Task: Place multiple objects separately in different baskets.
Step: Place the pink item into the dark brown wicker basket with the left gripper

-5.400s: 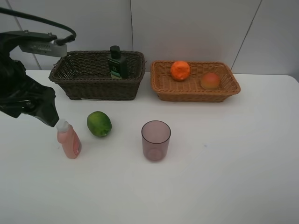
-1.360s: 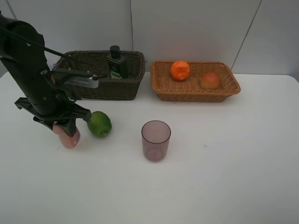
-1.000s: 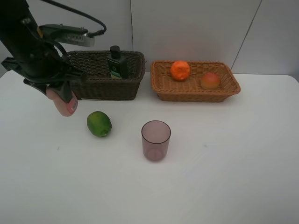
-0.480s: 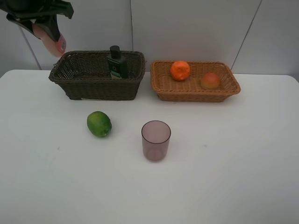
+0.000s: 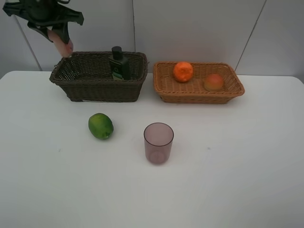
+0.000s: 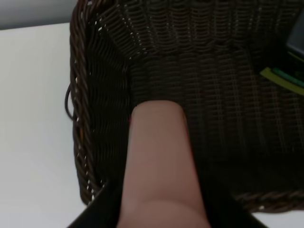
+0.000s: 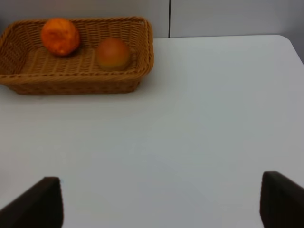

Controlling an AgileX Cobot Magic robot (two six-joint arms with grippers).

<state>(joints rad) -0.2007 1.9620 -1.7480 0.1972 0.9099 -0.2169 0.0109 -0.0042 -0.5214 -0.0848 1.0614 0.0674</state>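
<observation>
I will lower the pink bottle into the dark brown basket before I open my left gripper, because the bottle is high above the basket's bottom and would drop if I let go.
My left gripper (image 5: 56, 29) is shut on the pink bottle (image 5: 63, 43) and holds it high over the left end of the dark brown basket (image 5: 97, 90). In the left wrist view the pink bottle (image 6: 159, 161) hangs over the basket's floor (image 6: 213, 99). The dark green bottle (image 5: 118, 63) stands inside this basket. An orange (image 5: 183, 71) and a peach-like fruit (image 5: 213, 82) lie in the light tan basket (image 5: 199, 97). On the table sit the green fruit (image 5: 100, 126) and the purple cup (image 5: 158, 142). My right gripper (image 7: 164, 202) is open over bare table.
The white table (image 5: 228, 166) stretches wide in front of both baskets. A pale wall stands right behind the baskets. The right wrist view shows the tan basket (image 7: 142, 47) with the orange (image 7: 59, 35) and the peach-like fruit (image 7: 113, 53) ahead of the gripper.
My left gripper closed on the pink bottle on the table, lifted it up and back, and now holds it over the dark basket's left end. The other things stayed put.
</observation>
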